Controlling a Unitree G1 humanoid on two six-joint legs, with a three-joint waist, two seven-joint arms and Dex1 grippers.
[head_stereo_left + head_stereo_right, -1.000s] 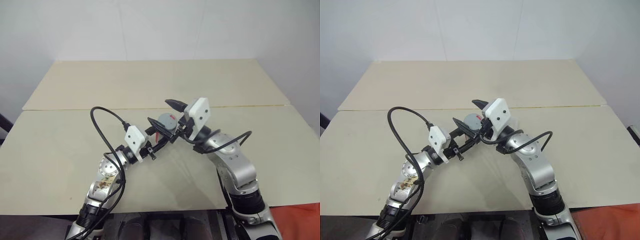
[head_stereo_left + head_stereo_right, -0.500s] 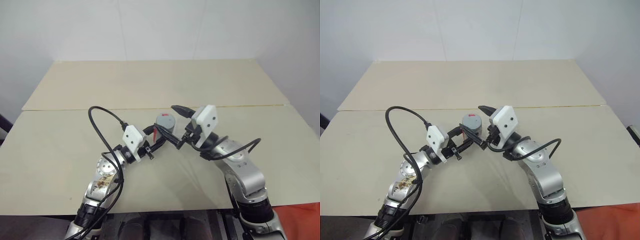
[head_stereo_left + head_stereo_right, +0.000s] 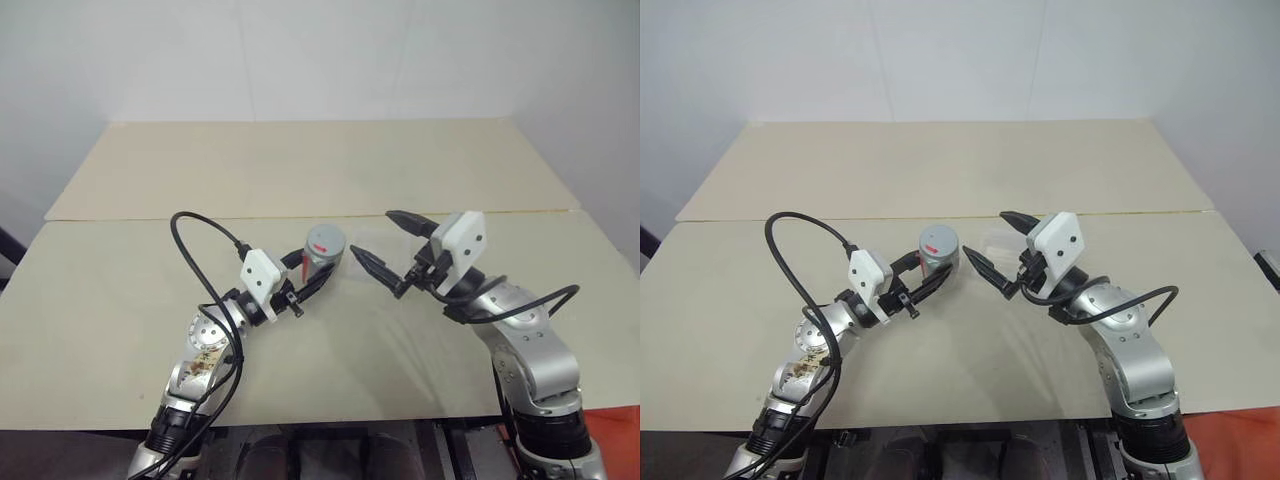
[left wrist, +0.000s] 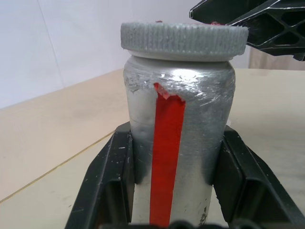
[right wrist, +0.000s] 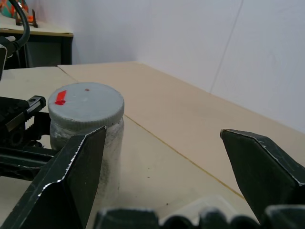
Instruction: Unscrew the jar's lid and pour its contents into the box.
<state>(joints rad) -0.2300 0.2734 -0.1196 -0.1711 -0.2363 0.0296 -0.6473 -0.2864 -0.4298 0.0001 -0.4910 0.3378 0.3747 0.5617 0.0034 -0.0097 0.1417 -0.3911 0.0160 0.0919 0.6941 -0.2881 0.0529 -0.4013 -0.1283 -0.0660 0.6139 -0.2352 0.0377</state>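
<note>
My right gripper's fingers are beside the jar [image 5: 113, 157] and would miss if they closed now. My right gripper should move toward the lid before it closes on the grey ribbed lid [image 5: 86, 105].
The silvery jar [image 3: 320, 260] with a red stripe stands upright between the black fingers [image 4: 112, 176] of my left gripper [image 3: 312, 272], which is shut on its body. The grey ribbed lid [image 4: 183, 40] sits on top of the jar, with a small red mark on its top face [image 5: 86, 105]. My right gripper [image 3: 371, 233] hovers just to the right of the jar, open wide and apart from the lid. A rounded clear corner of the box [image 5: 217, 202] shows below the right gripper. The contents are hidden inside the jar.
Both arms work over a beige table [image 3: 120, 300] made of two panels with a seam [image 3: 200, 217] across it. A black cable [image 3: 205, 255] loops up from the left arm. A white wall rises behind the far edge.
My right gripper has pulled away from around the lid and moved to the right, staying open. The jar, lid on, stays in the left gripper.
</note>
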